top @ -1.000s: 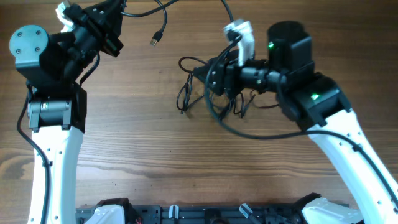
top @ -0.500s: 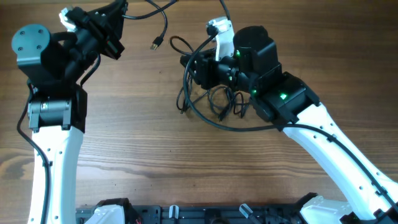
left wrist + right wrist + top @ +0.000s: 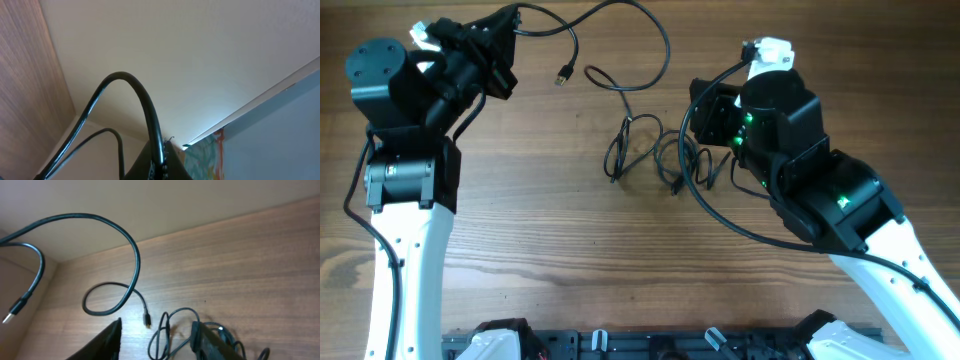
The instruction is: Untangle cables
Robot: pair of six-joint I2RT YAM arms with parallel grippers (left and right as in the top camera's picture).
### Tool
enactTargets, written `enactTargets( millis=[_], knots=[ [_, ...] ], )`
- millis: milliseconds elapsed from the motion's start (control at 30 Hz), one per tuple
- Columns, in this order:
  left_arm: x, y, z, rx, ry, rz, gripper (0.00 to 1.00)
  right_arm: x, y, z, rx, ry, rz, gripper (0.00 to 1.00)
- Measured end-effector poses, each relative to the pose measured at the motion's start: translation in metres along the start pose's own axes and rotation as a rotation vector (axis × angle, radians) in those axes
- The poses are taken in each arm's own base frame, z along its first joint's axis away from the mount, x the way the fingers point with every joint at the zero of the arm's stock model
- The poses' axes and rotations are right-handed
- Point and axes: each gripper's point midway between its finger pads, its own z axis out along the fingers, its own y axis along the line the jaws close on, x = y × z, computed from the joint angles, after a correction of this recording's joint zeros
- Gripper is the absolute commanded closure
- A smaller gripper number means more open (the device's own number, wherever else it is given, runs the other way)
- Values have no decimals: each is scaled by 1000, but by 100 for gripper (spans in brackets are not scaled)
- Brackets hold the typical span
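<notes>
My right gripper will next grab the long cable by its raised arc point(image 3: 667, 51) to carry it off to the right, clear of the left gripper and the tangle point(image 3: 660, 158).
Black cables lie on the wooden table. A loose tangle point(image 3: 660, 158) sits in the middle, and one long cable point(image 3: 650, 30) arcs from it up to my left gripper point(image 3: 508, 22), ending in a USB plug point(image 3: 562, 75). In the left wrist view the left gripper point(image 3: 161, 162) is shut on that cable point(image 3: 142, 97). My right gripper point(image 3: 694, 118) hovers just right of the tangle. In the right wrist view it point(image 3: 157, 326) stands open with nothing held. Thin loops point(image 3: 167, 330) and a small plug point(image 3: 147, 319) lie on the table below the gap.
A thick black wire point(image 3: 720, 215) from the right arm sweeps around the right side of the tangle. The far table edge point(image 3: 200, 227) meets a pale wall close behind the cables. Bare wood point(image 3: 620, 270) fills the near half of the table.
My right gripper has drawn back to the right, off the tangle's left side. The long cable now hangs in a wide arc above the table. The left arm has barely moved.
</notes>
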Motion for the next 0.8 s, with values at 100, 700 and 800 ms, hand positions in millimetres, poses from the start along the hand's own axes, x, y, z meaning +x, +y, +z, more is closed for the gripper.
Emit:
enactTargets(
  millis=[100,700,800],
  knots=[
    [1,0,0,-3,8,9,96,11,4,8,-19,50,18,48],
    [4,1,0,-7,24,1,96,77,64,114,-226,328,366,96],
    [4,1,0,-8,24,1,96,71,57,118,-190,282,349,96]
  ],
)
